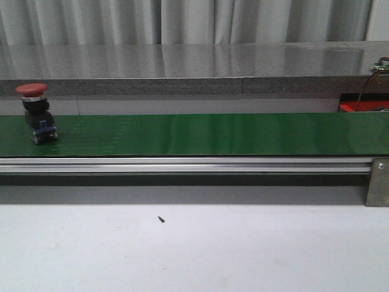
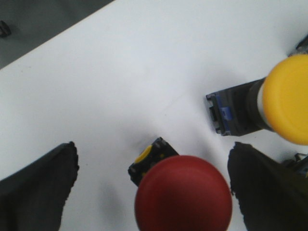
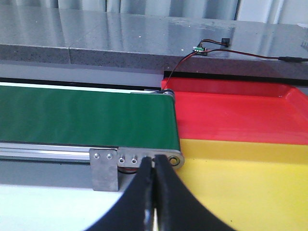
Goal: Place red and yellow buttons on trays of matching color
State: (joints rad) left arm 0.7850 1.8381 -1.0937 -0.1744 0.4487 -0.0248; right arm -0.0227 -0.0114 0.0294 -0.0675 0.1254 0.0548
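Note:
The red button's cap (image 2: 183, 192) is right between my fingers in the left wrist view. My left gripper needs to close on the button.
A red button (image 1: 35, 112) with a black and blue base stands upright on the green belt (image 1: 200, 134) at its far left. In the left wrist view a second red button (image 2: 183, 195) stands on the white tabletop (image 2: 144, 72) between the fingers of my left gripper (image 2: 153, 161), which is open and not closed on it. A yellow button (image 2: 288, 103) stands upright just beyond the fingertips. My right gripper (image 3: 154, 161) is shut on nothing, just short of the belt's end roller. Past it lie the yellow tray (image 3: 250, 187) and the red tray (image 3: 240, 113), both empty.
The conveyor's aluminium rail (image 1: 182, 164) and end bracket (image 1: 378, 181) run across the front. A grey stone ledge (image 1: 194, 67) sits behind the belt, with a small circuit board and red wire (image 3: 202, 49) on it. A small dark speck (image 1: 161, 219) lies on the white table.

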